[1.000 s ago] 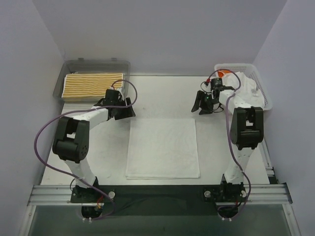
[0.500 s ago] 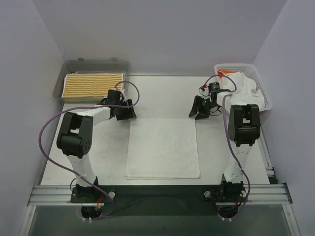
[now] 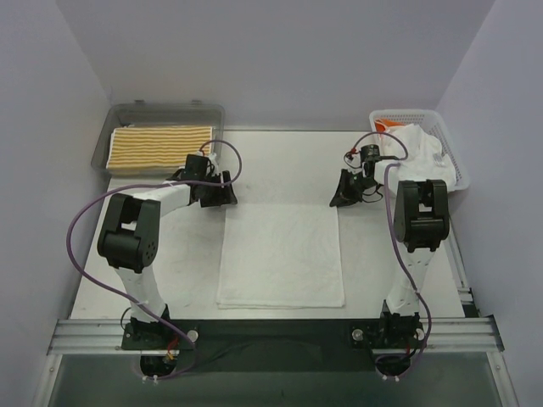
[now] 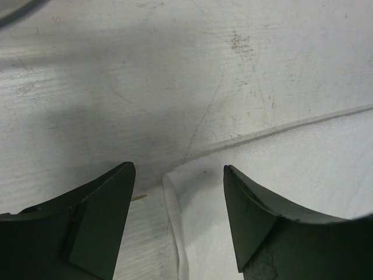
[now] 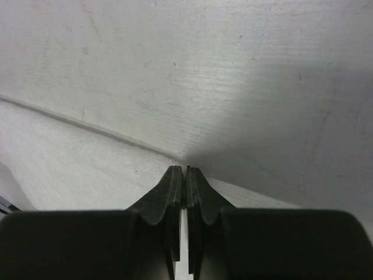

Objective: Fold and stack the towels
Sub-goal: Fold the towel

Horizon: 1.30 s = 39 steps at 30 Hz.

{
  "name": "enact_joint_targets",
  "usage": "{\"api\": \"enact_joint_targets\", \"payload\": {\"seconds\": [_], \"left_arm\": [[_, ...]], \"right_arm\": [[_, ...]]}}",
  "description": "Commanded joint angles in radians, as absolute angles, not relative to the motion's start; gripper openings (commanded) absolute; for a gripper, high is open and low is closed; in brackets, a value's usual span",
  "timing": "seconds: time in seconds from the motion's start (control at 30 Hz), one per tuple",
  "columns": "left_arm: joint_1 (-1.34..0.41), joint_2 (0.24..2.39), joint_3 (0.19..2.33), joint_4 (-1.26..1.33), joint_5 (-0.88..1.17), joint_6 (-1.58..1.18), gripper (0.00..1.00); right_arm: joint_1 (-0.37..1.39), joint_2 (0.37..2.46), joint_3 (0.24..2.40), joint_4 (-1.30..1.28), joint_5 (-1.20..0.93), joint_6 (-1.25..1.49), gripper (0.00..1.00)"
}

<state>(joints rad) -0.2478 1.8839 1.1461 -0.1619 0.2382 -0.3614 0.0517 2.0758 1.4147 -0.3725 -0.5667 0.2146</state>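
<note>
I should grab the white towel by its free far corner with my left gripper next. This matches my right gripper and will fold the towel's far edge over evenly.
A white towel lies flat in the middle of the table. My left gripper stands open at its far left corner. In the left wrist view that corner lies between the spread fingers of the left gripper, untouched. My right gripper is down at the towel's far right corner. In the right wrist view the right gripper is shut at the towel's far edge, with a sliver of white cloth between its fingers. A yellow-and-white striped towel lies folded at the back left.
The striped towel rests in a clear grey tray at the back left corner. A white mesh basket at the back right holds crumpled white cloth and something orange. Side walls close in on both sides.
The right gripper has come down onto the towel's far right corner and gone from open to shut. The left gripper has edged toward the far left corner, still open.
</note>
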Motion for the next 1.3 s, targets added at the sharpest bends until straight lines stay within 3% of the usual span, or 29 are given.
{"api": "enact_joint_targets", "payload": {"seconds": [0.0, 0.17, 0.6, 0.9, 1.07, 1.27], "left_arm": [[-0.244, 1.901, 1.126, -0.218, 0.248, -0.321, 0.74], [-0.244, 1.907, 1.127, -0.212, 0.305, -0.293, 0.73], [-0.247, 1.974, 1.150, -0.253, 0.344, -0.291, 0.55], [-0.239, 1.990, 1.166, -0.272, 0.319, -0.278, 0.28], [-0.204, 1.991, 1.209, -0.273, 0.333, -0.270, 0.02], [-0.196, 1.977, 1.311, -0.264, 0.341, -0.238, 0.00]], "right_arm": [[0.043, 2.092, 1.407, -0.411, -0.572, 0.206, 0.00], [0.043, 2.092, 1.407, -0.411, -0.566, 0.204, 0.00], [0.041, 2.079, 1.407, -0.411, -0.549, 0.206, 0.00], [0.041, 2.079, 1.416, -0.411, -0.545, 0.204, 0.00], [0.038, 2.074, 1.427, -0.411, -0.529, 0.202, 0.00], [0.035, 2.045, 1.477, -0.411, -0.502, 0.207, 0.00]]}}
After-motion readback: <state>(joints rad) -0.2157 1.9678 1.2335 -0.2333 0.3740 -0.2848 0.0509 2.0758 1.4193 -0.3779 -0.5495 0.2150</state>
